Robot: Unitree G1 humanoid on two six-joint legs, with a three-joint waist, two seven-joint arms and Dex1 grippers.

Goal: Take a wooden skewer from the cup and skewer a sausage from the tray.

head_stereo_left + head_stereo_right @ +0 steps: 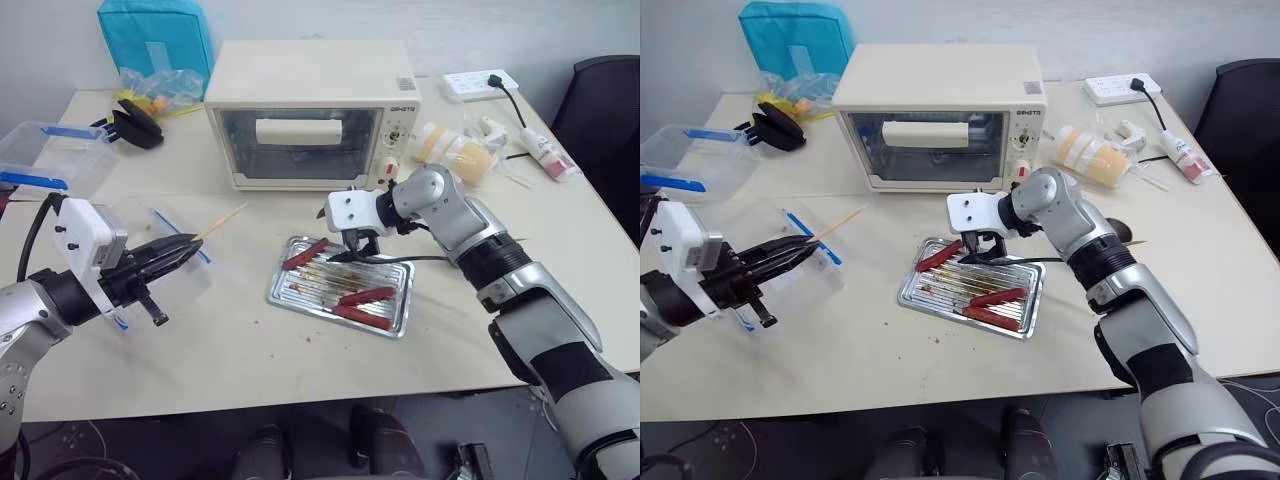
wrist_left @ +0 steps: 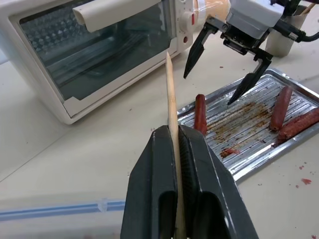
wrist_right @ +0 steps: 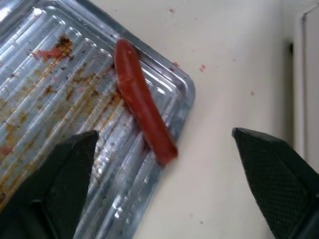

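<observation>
My right gripper's fingers are above the corner sausage and the tray, so closing now would miss. My right gripper lowers first, then closes on the corner sausage.
My left gripper (image 1: 190, 248) is shut on the wooden skewer (image 2: 170, 99), whose tip points toward the oven. It hovers left of the tray (image 1: 285, 297). Three sausages lie in the tray. One sausage (image 1: 305, 253) lies at the far left corner and two (image 1: 368, 295) lie near the right front. My right gripper (image 1: 355, 250) hangs open just above the tray's far edge. Its fingers (image 3: 65, 184) stand to either side of the corner sausage (image 3: 142, 114) without touching it. The cup (image 2: 280, 42) stands behind my right arm, mostly hidden.
A cream toaster oven (image 1: 310, 115) stands behind the tray. Clear blue-trimmed tubs sit at the far left (image 1: 50, 155) and under my left gripper (image 1: 170, 275). A power strip (image 1: 480, 85), a sleeve of cups (image 1: 455, 150) and small packets lie at the back right.
</observation>
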